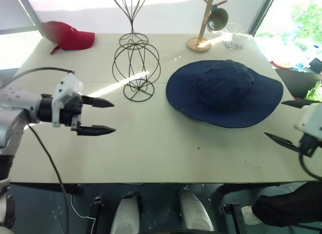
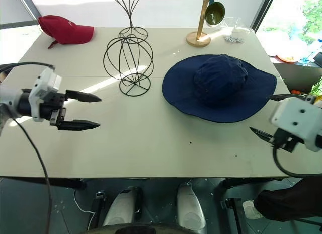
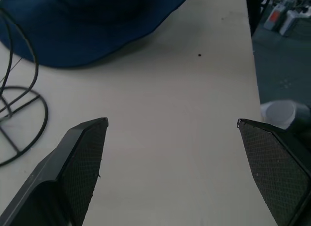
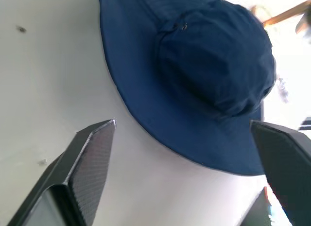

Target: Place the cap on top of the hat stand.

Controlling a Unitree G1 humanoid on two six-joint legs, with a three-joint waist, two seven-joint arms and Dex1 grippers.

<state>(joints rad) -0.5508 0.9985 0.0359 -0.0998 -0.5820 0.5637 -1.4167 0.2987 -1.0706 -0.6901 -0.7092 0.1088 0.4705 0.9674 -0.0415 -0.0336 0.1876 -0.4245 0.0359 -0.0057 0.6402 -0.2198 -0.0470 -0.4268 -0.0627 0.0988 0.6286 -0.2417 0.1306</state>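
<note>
My right gripper will next take hold of the cap by the thin edge of its floppy brim [image 1: 269, 112], because the cap's top [image 1: 225, 85] bulges round and wide.
The cap [image 1: 225, 92], a navy-blue sun hat with a wide floppy brim, lies flat on the cream table [image 1: 151, 143] at the centre right. To its left stands the hat stand [image 1: 136, 68], a short black wire globe on a ring base. My left gripper [image 1: 106, 116] hovers open over the table's left side, pointing toward the cap, with nothing between its fingers. My right gripper [image 1: 287, 121] is open at the table's right edge, just off the cap's brim. The right wrist view looks straight at the cap [image 4: 214, 75]. The left wrist view catches the stand's base ring [image 3: 24, 124].
A red baseball cap [image 1: 68, 36] lies at the far left corner. Behind the globe stand rises a taller wire stand [image 1: 129, 12]. A wooden pole stand [image 1: 204, 27] with a hanging metal cup stands at the back right. A white wall runs behind the table.
</note>
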